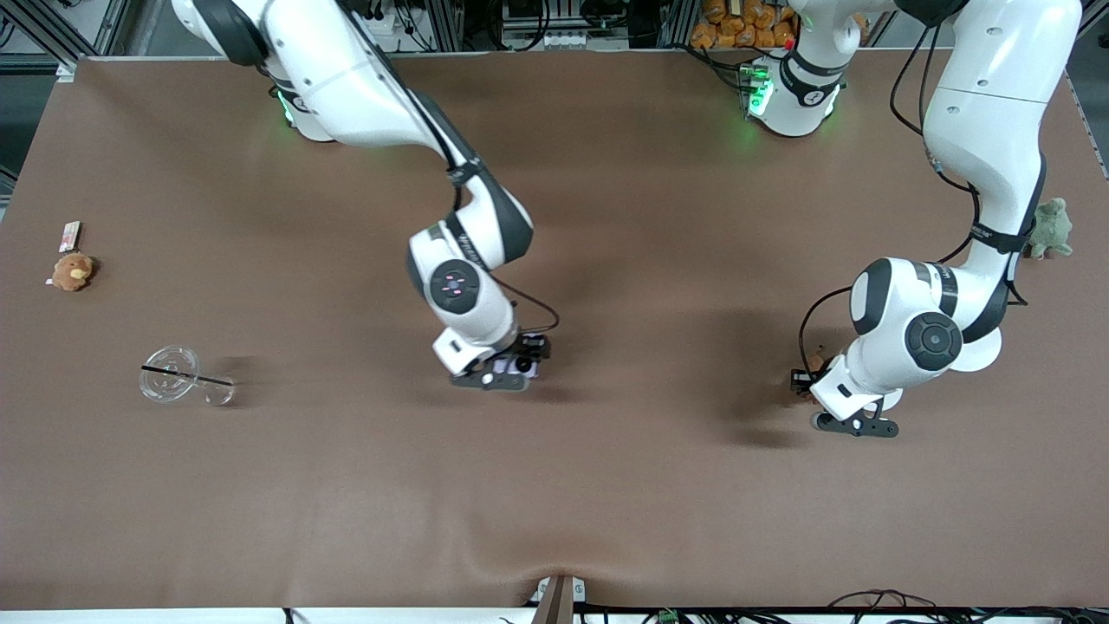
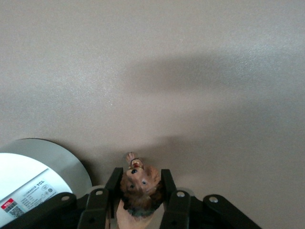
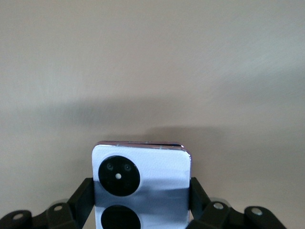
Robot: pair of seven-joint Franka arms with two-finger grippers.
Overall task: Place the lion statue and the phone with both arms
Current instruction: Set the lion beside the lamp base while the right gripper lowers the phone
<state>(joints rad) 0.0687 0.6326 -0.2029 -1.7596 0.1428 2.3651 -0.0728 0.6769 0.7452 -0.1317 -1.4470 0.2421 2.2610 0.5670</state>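
Observation:
The lion statue (image 2: 140, 183) is low over the table beside the white stand, so the left gripper needs to open now.
My right gripper (image 1: 513, 371) is low over the middle of the table, shut on the pale lilac phone (image 1: 522, 366). In the right wrist view the phone (image 3: 143, 167) sits between the fingers (image 3: 85, 193), with its two black camera circles facing the camera. My left gripper (image 1: 807, 380) is low over the table toward the left arm's end, shut on the lion statue (image 1: 816, 355). In the left wrist view the orange-brown lion statue (image 2: 140, 183) is clamped between the fingers (image 2: 113, 183), its face showing. The arm hides most of it in the front view.
A clear plastic cup with a black straw (image 1: 179, 375) lies on its side toward the right arm's end. A round brown plush (image 1: 73, 271) and a small card (image 1: 69, 234) lie near that edge. A green plush (image 1: 1052, 228) sits at the left arm's end. A white round labelled object (image 2: 28, 181) is beside the left gripper.

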